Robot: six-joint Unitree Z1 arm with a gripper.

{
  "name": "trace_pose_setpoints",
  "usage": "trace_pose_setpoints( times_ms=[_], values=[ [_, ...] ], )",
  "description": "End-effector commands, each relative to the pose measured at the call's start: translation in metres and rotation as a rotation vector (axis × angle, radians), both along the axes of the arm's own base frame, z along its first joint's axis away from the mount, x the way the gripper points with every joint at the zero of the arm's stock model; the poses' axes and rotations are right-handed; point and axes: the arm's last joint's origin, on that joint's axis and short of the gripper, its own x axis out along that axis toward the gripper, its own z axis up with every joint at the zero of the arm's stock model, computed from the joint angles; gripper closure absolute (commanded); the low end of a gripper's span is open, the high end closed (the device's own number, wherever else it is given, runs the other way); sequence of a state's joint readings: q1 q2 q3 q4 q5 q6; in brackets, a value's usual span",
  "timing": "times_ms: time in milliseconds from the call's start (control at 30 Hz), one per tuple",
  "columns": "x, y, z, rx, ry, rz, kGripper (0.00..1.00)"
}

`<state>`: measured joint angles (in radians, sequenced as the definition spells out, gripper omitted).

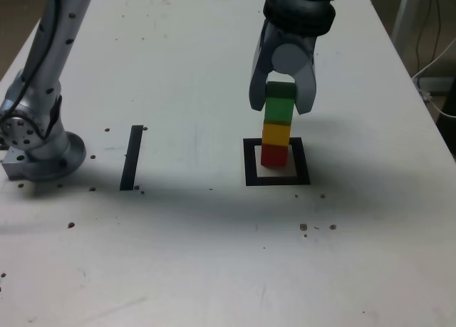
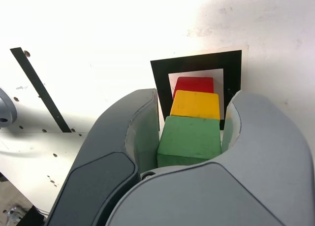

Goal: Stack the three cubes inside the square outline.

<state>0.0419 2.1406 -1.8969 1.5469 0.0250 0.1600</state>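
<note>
I need to release the green cube now: the green cube's lower edge (image 1: 278,122) sits on the yellow cube (image 1: 276,135) in the exterior view, so the green cube would stay standing.
Three cubes stand in one upright stack inside the square outline (image 1: 250,163): red cube (image 1: 273,154) at the base, yellow cube (image 1: 276,135) in the middle, green cube (image 1: 279,107) on top. My gripper (image 1: 281,105) comes down from above, with one grey finger on each side of the green cube. In the wrist view the green cube (image 2: 189,140) fills the space between the jaws, and the yellow cube (image 2: 195,104), the red cube (image 2: 195,83) and the square outline (image 2: 160,78) show beyond it. The jaws are shut on the green cube.
A straight black tape strip (image 1: 132,157) lies on the white table at the exterior view's left of the square. The arm's grey base (image 1: 39,145) stands at the far left. Small dark specks dot the tabletop. The table's right edge is well away from the stack.
</note>
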Motion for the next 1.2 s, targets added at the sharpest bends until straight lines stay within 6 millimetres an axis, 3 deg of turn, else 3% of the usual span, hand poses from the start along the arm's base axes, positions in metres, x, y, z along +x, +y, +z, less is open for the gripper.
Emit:
trace_pose_setpoints(
  times_ms=[0, 100, 167, 433, 633, 967, 1167],
  values=[
    [0.0, -0.001, -0.003, -0.003, 0.017, -0.006, 0.4],
    [0.0, -0.001, -0.004, -0.005, 0.019, -0.008, 0.09],
    [0.0, -0.001, -0.005, -0.006, 0.02, -0.008, 0.02],
    [-0.001, -0.001, -0.003, 0.0, 0.018, -0.01, 0.0],
    [-0.015, 0.001, 0.017, 0.051, -0.02, -0.01, 0.0],
    [-0.073, 0.002, 0.06, 0.117, -0.081, 0.028, 0.0],
    [-0.113, 0.0, 0.064, 0.117, -0.054, 0.06, 0.0]
  ],
)
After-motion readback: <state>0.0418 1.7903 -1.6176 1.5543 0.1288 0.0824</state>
